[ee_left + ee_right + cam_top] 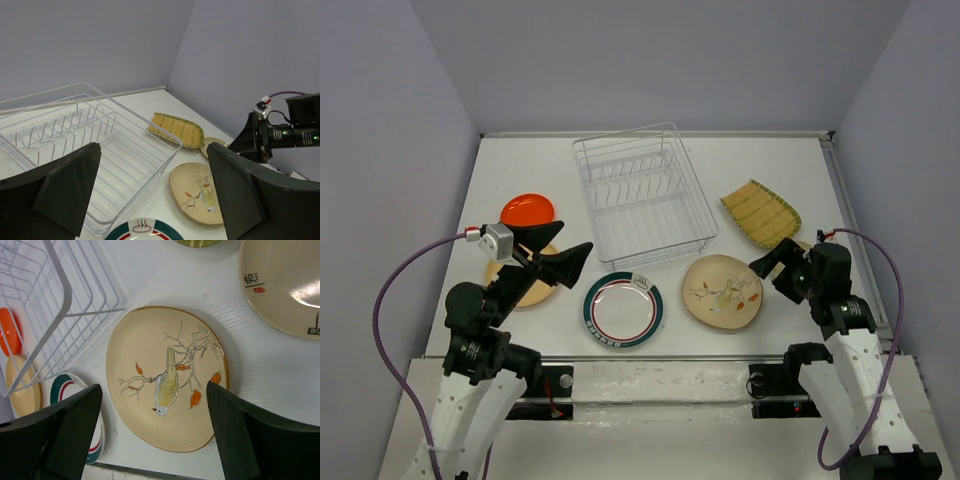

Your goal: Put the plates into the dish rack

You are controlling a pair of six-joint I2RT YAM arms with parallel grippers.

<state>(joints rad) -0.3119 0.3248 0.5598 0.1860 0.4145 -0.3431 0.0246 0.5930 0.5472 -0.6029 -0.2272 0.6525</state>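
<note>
The cream floral plate would stay on the tabletop if I lifted my right gripper now, because my gripper's open fingers are above the plate's rim [760, 286] [224, 371].
The wire dish rack [645, 200] stands empty at the middle back. Around it on the table lie an orange-red plate [527, 210], a tan plate [528, 287], a white teal-rimmed plate [622, 309], a cream floral plate [722, 291] and a yellow-green striped plate [760, 212]. My left gripper [563, 260] is open and empty, raised over the tan plate and pointing at the rack [75, 135]. My right gripper [775, 268] is open and empty, hovering above the floral plate [167, 377]'s right edge.
A second cream plate with printed characters [285, 285] lies beside the striped plate, partly under my right arm. The rack's corner [45, 305] is close to the floral plate. The walls enclose the table on three sides.
</note>
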